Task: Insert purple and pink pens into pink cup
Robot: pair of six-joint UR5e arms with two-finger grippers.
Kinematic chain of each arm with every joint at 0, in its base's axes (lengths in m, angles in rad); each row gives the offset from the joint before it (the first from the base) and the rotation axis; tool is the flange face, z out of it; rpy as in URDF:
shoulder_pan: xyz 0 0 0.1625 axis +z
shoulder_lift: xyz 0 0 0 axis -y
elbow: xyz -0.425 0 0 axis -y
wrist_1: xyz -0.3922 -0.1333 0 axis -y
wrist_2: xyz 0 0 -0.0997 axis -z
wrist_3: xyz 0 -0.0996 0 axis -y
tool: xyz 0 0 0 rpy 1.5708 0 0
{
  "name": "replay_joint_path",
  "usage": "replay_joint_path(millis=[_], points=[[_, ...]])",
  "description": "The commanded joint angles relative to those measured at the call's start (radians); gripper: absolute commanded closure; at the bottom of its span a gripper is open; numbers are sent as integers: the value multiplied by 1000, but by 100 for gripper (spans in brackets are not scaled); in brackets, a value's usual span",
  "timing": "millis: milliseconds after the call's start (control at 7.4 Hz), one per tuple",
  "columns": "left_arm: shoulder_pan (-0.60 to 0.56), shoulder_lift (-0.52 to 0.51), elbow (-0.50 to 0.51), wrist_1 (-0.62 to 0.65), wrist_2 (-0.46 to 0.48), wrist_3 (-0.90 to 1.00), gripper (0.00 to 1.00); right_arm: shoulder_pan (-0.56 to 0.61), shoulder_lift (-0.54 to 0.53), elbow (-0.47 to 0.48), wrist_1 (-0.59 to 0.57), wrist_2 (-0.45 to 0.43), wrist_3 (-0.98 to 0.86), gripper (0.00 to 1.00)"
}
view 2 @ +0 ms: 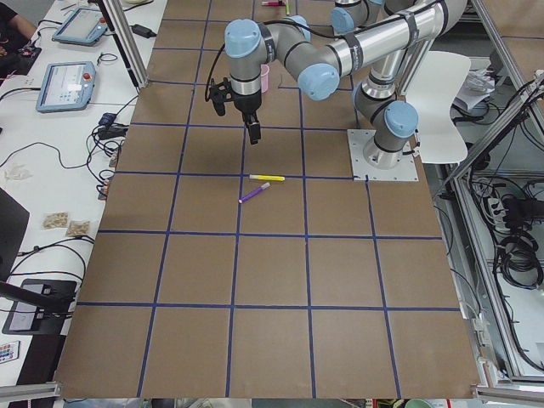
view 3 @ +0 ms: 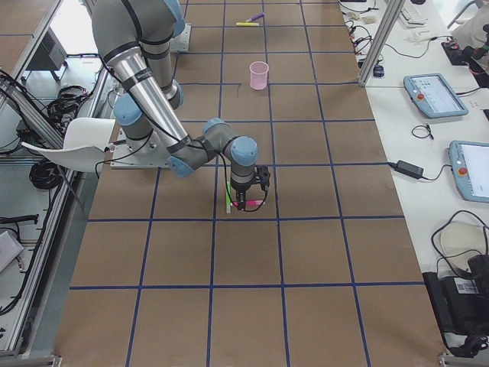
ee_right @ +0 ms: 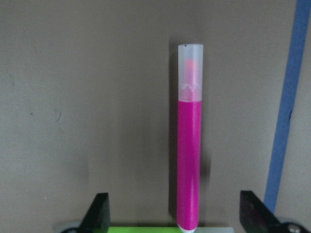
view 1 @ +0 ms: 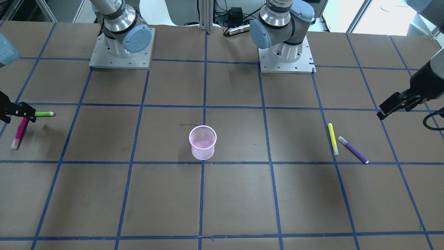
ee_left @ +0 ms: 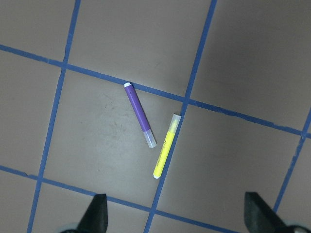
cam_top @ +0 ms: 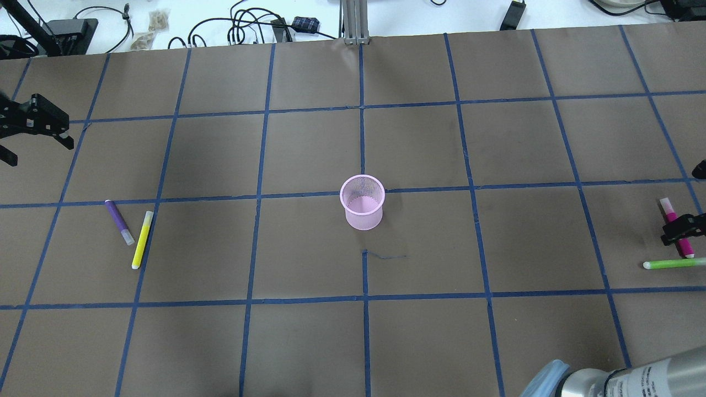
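Observation:
The right gripper grabs the pink pen's uncapped body end [ee_right: 188, 213] next, to insert the pen cap-first into the pink cup.
The pink mesh cup [view 1: 203, 142] [cam_top: 362, 201] stands upright at the table's middle. The pink pen [view 1: 20, 133] [cam_top: 677, 229] lies on the table at the robot's far right. My right gripper [view 1: 15, 116] [cam_top: 686, 229] is open, low over it. In the right wrist view the pink pen [ee_right: 189, 145] lies between the spread fingers [ee_right: 99, 213], untouched. The purple pen [view 1: 353, 150] [cam_top: 119, 221] lies at the robot's far left. My left gripper [view 1: 388, 109] [cam_top: 36, 146] is open and empty, above and apart from it. The left wrist view shows the purple pen [ee_left: 140, 115] below.
A yellow pen [view 1: 333, 139] [cam_top: 142, 239] [ee_left: 164, 153] lies right beside the purple pen. A green pen [view 1: 44, 113] [cam_top: 673, 263] lies just by the pink pen's end, under the right gripper. Blue tape lines grid the brown table.

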Motion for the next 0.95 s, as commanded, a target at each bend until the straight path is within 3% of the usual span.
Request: replay_joint_path(millis=[0,405,541,676,811], points=[[3,-14,-7,13,0,12,0,-3,11,-6,-2,-11,0,26],[49,-20,-14,29,2,20,0,-37,30,-4,5,-8,-2,39],[76,-37,-17,44,-2,-1,0,-39,28,-6,14,-12,-3,58],[80,-81,-20,62,-2,-38,0,-39,28,-6,18,-15,-3,70],[83,-126,-30,143,-2,-94,0,-39,27,-7,24,-32,-3,86]])
